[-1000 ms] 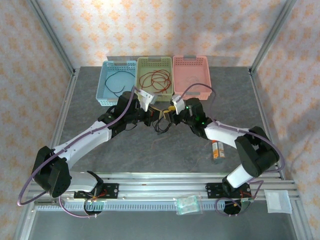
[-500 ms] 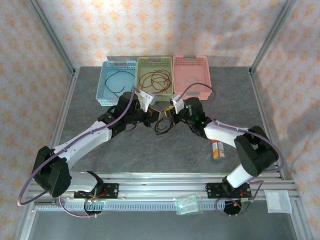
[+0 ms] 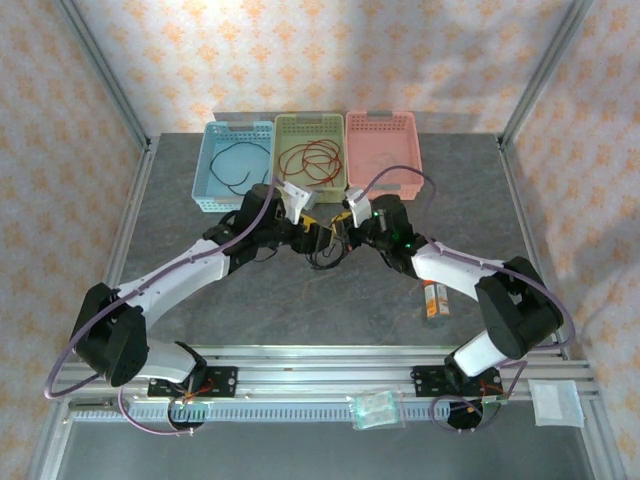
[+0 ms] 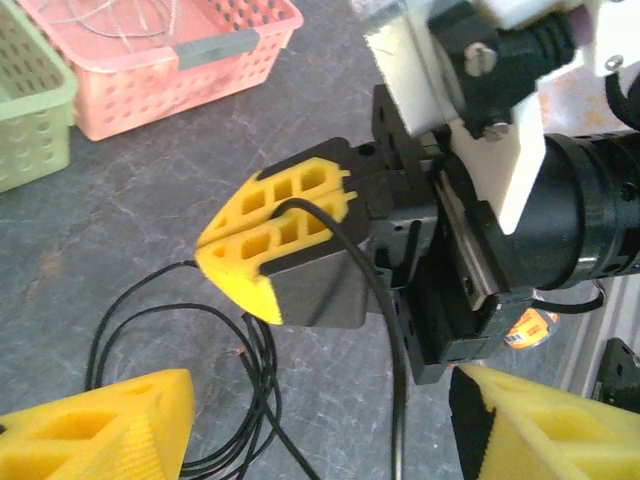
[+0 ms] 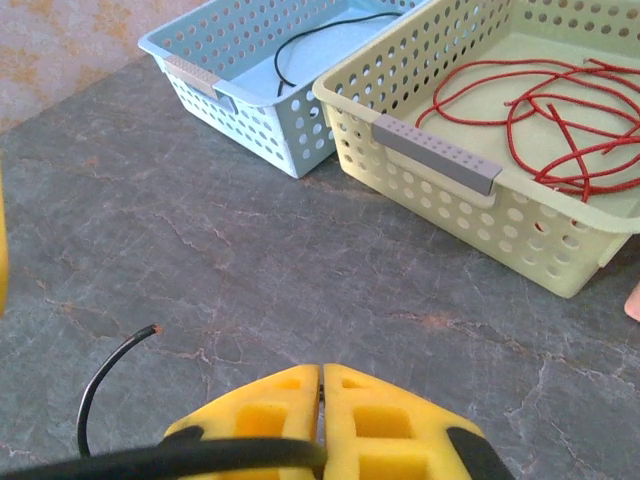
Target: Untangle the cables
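Note:
I need to grab the black cable next with my left gripper by its loose part beyond the right gripper, clear of the coil on the table, to carry it to the blue basket.
A black cable (image 4: 260, 395) lies in loose loops on the grey table, and one strand rises from it. My right gripper (image 5: 322, 385) is shut on that strand (image 5: 220, 455), and the strand's bare end (image 5: 150, 330) curls free to the left. In the left wrist view the right gripper's yellow fingers (image 4: 270, 240) pinch the strand, which hangs down between my left gripper's (image 4: 320, 420) parted pads without touching them. The left gripper is open. From above, the left gripper (image 3: 308, 232) and the right gripper (image 3: 341, 226) almost meet over the black coil (image 3: 322, 260).
Three baskets stand side by side at the back. The blue basket (image 3: 205, 170) holds a black cable (image 5: 300, 50). The green basket (image 3: 311, 119) holds red cables (image 5: 560, 110). The pink basket (image 3: 382, 118) holds a pale wire (image 4: 120, 15). A small orange-and-white object (image 3: 434, 298) lies at the right.
My left gripper has opened and let go of the black cable. My right gripper has shut on the strand. Both arms stay close together.

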Tool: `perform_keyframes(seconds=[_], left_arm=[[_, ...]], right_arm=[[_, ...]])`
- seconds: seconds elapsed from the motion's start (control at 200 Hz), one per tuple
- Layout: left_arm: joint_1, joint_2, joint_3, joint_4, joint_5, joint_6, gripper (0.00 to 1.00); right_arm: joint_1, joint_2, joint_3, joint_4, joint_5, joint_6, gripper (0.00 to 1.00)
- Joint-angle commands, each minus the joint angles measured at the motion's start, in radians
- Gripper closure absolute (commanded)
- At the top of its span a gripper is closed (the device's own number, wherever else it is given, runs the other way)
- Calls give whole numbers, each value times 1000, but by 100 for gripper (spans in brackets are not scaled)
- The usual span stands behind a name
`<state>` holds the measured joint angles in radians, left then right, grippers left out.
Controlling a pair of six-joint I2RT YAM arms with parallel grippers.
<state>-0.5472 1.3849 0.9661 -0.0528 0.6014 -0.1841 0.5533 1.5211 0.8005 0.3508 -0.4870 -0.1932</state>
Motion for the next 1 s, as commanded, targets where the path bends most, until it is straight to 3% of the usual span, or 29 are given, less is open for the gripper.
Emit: perform_keyframes(seconds=[0.0, 0.07, 0.23, 0.481, 0.581, 0.781, 0.996], left_arm=[[-23, 6, -16, 83, 58, -21, 29], [-31, 10, -28, 95, 51, -27, 30], [-33, 35, -38, 85, 8, -26, 58], [-34, 49, -15, 71, -29, -28, 89], [-37, 35, 1, 78, 11, -34, 100], [-48, -19, 26, 75, 43, -49, 100], [-48, -72, 76, 29, 32, -43, 100]], right_arm=[[-1, -19, 31, -18, 29, 24, 100], [-1, -22, 31, -18, 26, 27, 100], [-1, -33, 31, -15, 18, 38, 100], [-1, -51, 9, -4, 27, 65, 100], [-1, -50, -21, 50, 65, 132, 94], [-1, -17, -50, 141, 24, 237, 60], [-1, 30, -68, 164, 53, 283, 58]])
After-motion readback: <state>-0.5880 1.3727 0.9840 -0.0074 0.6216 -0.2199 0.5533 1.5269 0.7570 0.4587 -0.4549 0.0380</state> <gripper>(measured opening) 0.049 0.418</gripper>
